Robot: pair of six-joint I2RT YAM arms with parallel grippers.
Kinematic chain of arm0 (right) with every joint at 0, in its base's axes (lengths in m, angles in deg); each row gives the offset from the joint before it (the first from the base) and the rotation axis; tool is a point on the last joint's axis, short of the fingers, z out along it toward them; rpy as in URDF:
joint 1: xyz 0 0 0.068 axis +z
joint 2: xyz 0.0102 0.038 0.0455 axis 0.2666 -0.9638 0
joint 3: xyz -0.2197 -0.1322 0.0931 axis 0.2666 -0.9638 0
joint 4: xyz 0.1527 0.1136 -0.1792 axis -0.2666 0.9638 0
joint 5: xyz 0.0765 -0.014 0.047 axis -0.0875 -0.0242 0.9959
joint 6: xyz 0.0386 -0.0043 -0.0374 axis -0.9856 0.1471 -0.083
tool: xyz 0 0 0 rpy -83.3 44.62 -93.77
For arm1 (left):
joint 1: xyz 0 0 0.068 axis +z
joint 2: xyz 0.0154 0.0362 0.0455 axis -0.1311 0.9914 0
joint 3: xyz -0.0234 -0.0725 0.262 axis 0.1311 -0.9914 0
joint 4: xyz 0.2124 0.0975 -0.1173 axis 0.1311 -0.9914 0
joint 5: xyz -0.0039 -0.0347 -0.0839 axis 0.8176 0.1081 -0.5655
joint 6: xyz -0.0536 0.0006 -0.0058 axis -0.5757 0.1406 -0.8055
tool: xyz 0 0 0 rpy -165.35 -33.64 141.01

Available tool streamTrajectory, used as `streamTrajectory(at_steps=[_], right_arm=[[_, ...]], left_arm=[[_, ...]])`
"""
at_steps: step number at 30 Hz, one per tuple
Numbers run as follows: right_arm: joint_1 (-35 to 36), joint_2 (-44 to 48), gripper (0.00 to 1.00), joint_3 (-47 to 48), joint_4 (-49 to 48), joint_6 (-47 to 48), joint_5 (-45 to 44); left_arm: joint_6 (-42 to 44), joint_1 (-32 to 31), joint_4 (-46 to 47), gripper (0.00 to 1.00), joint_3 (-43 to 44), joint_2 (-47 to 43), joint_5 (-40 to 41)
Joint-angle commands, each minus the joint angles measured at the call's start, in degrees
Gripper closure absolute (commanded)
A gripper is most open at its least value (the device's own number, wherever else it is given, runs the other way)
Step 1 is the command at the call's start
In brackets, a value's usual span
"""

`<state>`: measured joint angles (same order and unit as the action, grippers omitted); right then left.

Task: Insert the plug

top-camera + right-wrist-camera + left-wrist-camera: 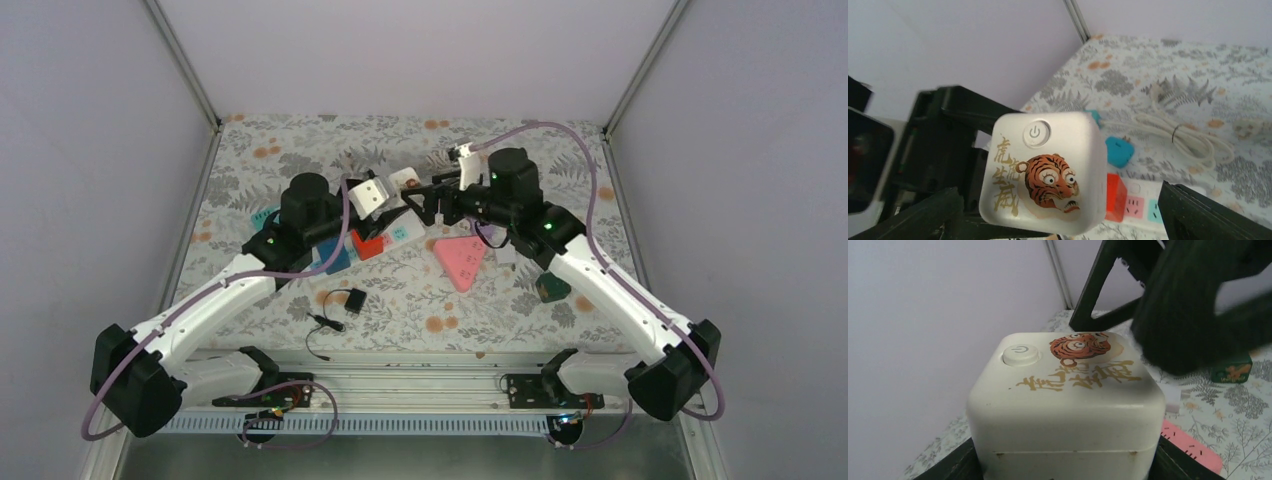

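Observation:
I will next grab the white cube adapter (385, 190) by its sides with my right gripper, facing the tiger print, so the adapter's opposite side stays free to insert.
A white cube adapter (385, 190) with a tiger print and a round power button is held off the table in my left gripper (352, 212), which is shut on its sides. In the left wrist view the cube (1068, 390) fills the space between the dark fingers (955, 467). My right gripper (428, 203) is open and faces the cube's tiger face (1048, 175). Its fingers (1208, 215) stand to either side, clear of the cube. Below lies a white power strip (1143, 205) with pink and teal sockets and a red adapter (1115, 197) plugged in.
A blue plug (1119, 151) and a coiled white cable (1178, 132) lie beyond the strip. A pink triangular piece (462, 260), a green block (552, 287), a teal block (335, 258) and a small black plug with wire (345, 300) lie on the floral cloth.

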<state>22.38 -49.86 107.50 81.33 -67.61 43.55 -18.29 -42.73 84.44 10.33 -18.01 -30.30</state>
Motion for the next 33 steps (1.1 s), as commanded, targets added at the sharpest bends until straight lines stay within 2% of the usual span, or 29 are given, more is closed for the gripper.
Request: streamTrajectory(at_steps=[1, 7, 11, 14, 17, 19, 23, 24, 25, 30, 33], right_arm=[[2.1, -2.9, 0.00, 2.6, 4.7, 3.3, -3.7], [2.5, -5.9, 0.02, 4.0, 6.4, 1.6, -7.7], [2.5, -7.8, 0.08, 4.4, 7.3, 0.0, -8.5], [2.5, -8.3, 0.19, 4.3, 6.9, -1.4, -8.7], [2.5, -8.3, 0.36, 4.5, 6.6, -2.4, -8.8], [2.4, -7.8, 0.42, 4.5, 6.3, -2.9, -9.7], [2.3, -6.4, 0.44, 5.0, 5.2, -2.4, -13.3], [2.2, -6.3, 0.44, 5.6, 5.1, -2.1, -14.0], [2.1, -6.4, 0.44, 6.0, 5.2, -1.6, -14.6], [1.2, -9.8, 0.44, 9.3, 6.2, 0.5, -15.4], [1.0, -12.7, 0.44, 9.9, 5.3, 2.3, -16.0]], left_arm=[[4.4, -1.3, 0.3, 0.59, 2.6, 1.5, -0.3], [6.4, -3.1, -1.1, 0.60, 3.2, 2.7, 2.8], [6.9, -4.0, -1.5, 0.60, 2.9, 2.5, 3.8], [6.9, -4.4, -1.1, 0.59, 2.2, 2.1, 4.6], [5.8, -4.8, -0.6, 0.58, 1.7, 1.2, 6.6], [3.7, -5.0, 0.1, 0.47, 1.5, 0.2, 9.1], [-1.7, -5.2, 2.7, 0.17, 0.1, -2.1, 14.8], [-3.4, -5.2, 3.4, 0.06, -0.4, -2.9, 17.3], [-5.7, -5.3, 3.5, 0.01, -0.8, -4.1, 20.5], [-15.4, -5.2, 2.6, 0.00, -4.0, -13.9, 33.5], [-22.0, -5.2, -1.9, 0.00, -5.6, -20.6, 43.0]])
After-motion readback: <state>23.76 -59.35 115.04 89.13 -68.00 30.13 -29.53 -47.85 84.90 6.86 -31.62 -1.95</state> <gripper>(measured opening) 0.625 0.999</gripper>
